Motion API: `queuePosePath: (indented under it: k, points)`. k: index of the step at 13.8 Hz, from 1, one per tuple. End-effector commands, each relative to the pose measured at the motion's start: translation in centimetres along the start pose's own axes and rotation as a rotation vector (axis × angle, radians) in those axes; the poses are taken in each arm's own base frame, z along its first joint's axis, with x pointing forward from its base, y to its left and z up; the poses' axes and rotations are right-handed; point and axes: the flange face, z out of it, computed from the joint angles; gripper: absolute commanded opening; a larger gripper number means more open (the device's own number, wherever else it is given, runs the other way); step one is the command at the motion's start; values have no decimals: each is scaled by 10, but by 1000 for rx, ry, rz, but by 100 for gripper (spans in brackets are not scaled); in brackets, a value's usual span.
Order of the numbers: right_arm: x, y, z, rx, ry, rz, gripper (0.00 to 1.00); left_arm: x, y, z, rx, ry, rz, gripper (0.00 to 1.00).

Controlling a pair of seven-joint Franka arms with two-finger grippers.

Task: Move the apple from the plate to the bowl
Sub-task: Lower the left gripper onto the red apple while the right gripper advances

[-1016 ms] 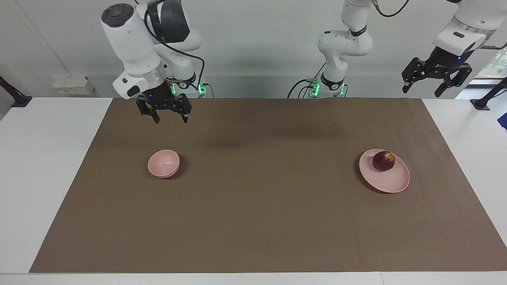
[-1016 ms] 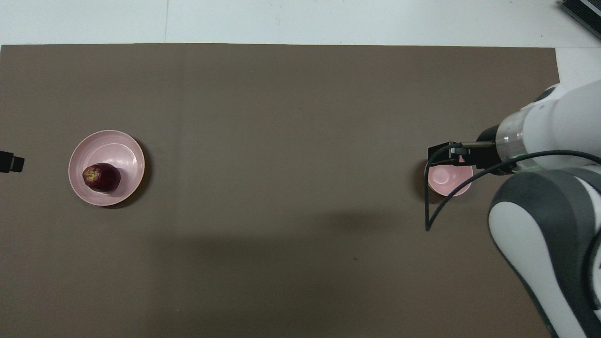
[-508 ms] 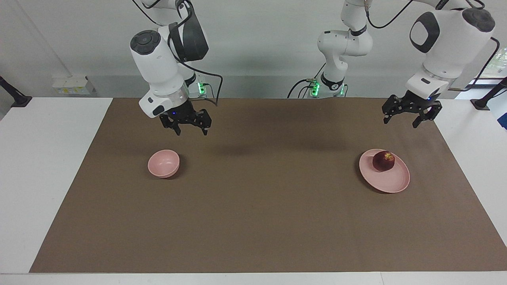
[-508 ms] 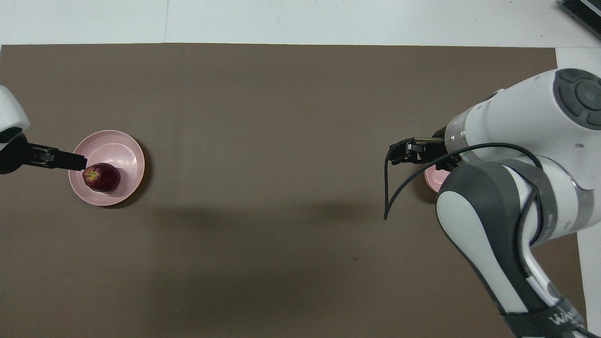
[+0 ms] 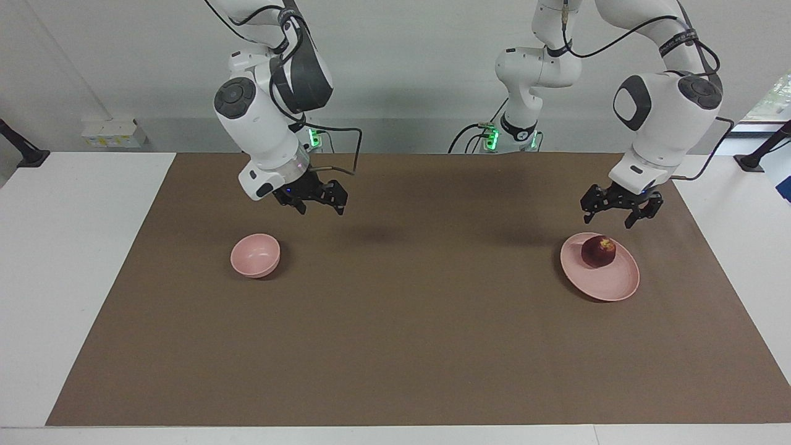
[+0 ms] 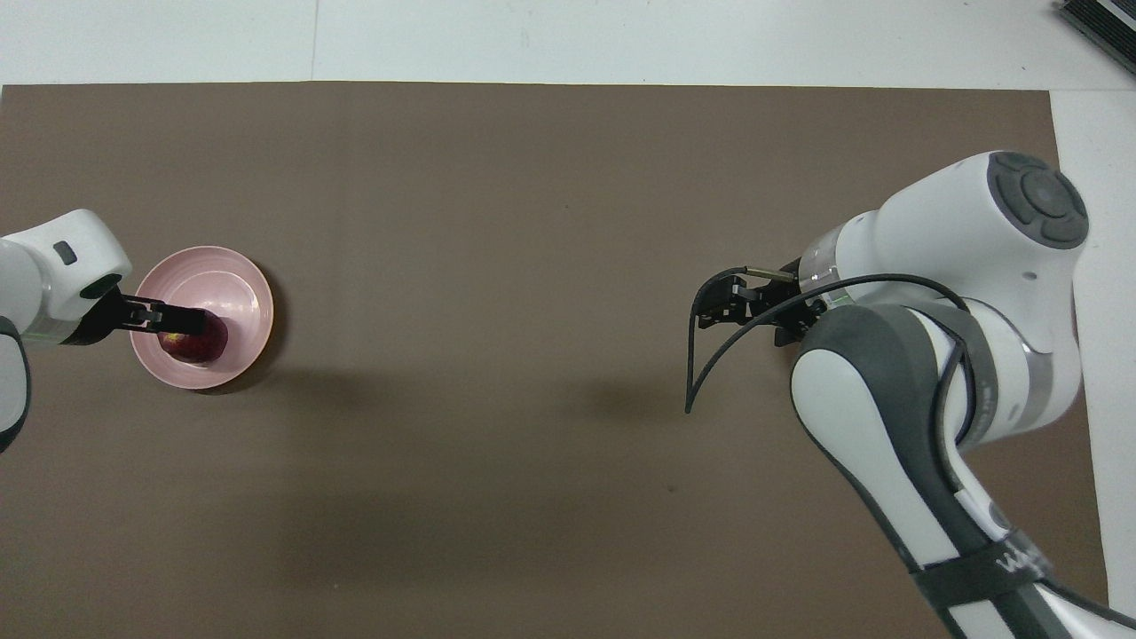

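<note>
My left gripper grabs the apple by its round sides next, to move it off the pink plate [image 6: 222, 284].
The dark red apple [image 5: 598, 251] lies on the wide pink plate [image 5: 609, 284] toward the left arm's end of the table, on the part of the plate nearer the robots. My left gripper [image 5: 607, 222] hangs open just above the apple without touching it. In the overhead view the left gripper [image 6: 182, 321] covers part of the apple [image 6: 202, 343] on the plate [image 6: 222, 284]. The small pink bowl [image 5: 255, 254] stands empty toward the right arm's end. My right gripper [image 5: 322, 211] is open and empty, in the air over the mat beside the bowl, toward the table's middle. In the overhead view the right gripper [image 6: 713, 311] shows, but the arm hides the bowl.
A brown mat [image 5: 408, 321] covers most of the white table [image 5: 62, 259]. A black cable [image 6: 701, 373] loops from the right arm's wrist over the mat.
My left gripper has come down over the apple. My right gripper has moved from over the bowl toward the table's middle and come lower.
</note>
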Motion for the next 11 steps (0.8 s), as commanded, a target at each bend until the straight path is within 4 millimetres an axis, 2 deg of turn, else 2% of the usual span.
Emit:
queuePosePath:
  k: [1, 3, 5, 8, 11]
  points:
    - [-3, -4, 12, 62, -19, 66, 100, 10, -12, 44, 22, -5, -17, 100]
    - [-1, -4, 29, 73, -42, 85, 100, 8, -41, 55, 33, 17, -68, 100]
    - [-4, -20, 42, 95, -28, 90, 100, 8, -53, 67, 39, 19, -87, 100]
    - [-7, -17, 45, 93, -34, 104, 100, -1, -44, 93, -8, -1, -119, 100]
    - [-10, -6, 49, 87, -43, 111, 100, -2, -42, 97, -21, 33, -140, 100]
